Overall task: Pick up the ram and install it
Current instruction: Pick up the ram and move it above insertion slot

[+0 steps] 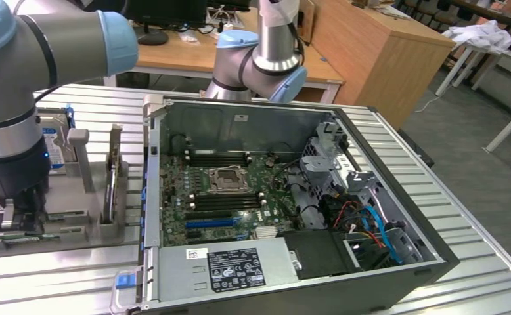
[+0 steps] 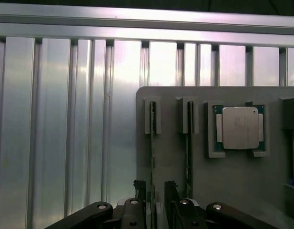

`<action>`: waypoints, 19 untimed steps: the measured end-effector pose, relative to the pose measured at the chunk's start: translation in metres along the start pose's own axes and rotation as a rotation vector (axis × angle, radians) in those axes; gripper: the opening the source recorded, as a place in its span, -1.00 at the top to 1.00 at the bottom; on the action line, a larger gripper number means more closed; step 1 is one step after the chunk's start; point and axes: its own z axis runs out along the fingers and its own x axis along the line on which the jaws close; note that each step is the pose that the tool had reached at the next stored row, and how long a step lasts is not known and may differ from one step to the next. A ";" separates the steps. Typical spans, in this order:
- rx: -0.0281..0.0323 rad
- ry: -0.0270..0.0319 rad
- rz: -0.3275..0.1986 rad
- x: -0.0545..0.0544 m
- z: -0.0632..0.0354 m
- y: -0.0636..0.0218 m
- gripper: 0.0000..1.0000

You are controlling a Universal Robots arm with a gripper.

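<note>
The holder's slots surround the ram's lower side and ends, so the robot's gripper needs to grip the ram by its exposed upper edge [image 1: 33, 232] next.
Two rams stand on edge in slots of a grey holder plate [image 2: 175, 162]. My gripper [image 2: 155, 191] is low over the plate, open, and its two dark fingers [image 2: 139, 191] stand either side of one ram [image 2: 152, 143] without clamping it. The second ram [image 2: 189, 143] stands parallel beside it, outside the fingers. In the exterior view the gripper [image 1: 19, 220] hangs at the view's left over the holder, where a ram [image 1: 67, 214] shows as a thin green strip. The open computer case [image 1: 282, 197] holds a motherboard with dark memory slots [image 1: 224, 157] around the CPU socket.
A square silver CPU chip [image 2: 239, 128] sits in its own pocket on the plate next to the rams. A hard drive with a blue label [image 1: 58, 141] and upright grey brackets [image 1: 111, 177] stand behind the gripper. The ribbed metal table [image 2: 51, 133] surrounds the plate.
</note>
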 end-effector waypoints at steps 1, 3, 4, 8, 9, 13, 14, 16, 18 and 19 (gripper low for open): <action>0.0000 -0.0001 0.000 0.000 -0.0001 -0.0014 0.40; 0.0000 -0.0004 0.000 0.000 -0.0002 -0.0044 0.40; -0.0001 -0.0005 0.000 0.000 -0.0003 -0.0058 0.40; -0.0001 -0.0006 0.000 0.000 -0.0003 -0.0074 0.40; -0.0002 -0.0005 0.000 0.000 -0.0003 -0.0074 0.40; -0.0001 -0.0006 0.000 0.000 0.0052 -0.0077 0.40; -0.0001 -0.0006 0.000 0.000 0.0070 -0.0078 0.40; -0.0001 -0.0006 0.000 0.000 0.0101 -0.0079 0.40; 0.0000 -0.0006 0.000 0.000 0.0125 -0.0081 0.40; 0.0000 -0.0007 0.000 0.000 0.0134 -0.0081 0.40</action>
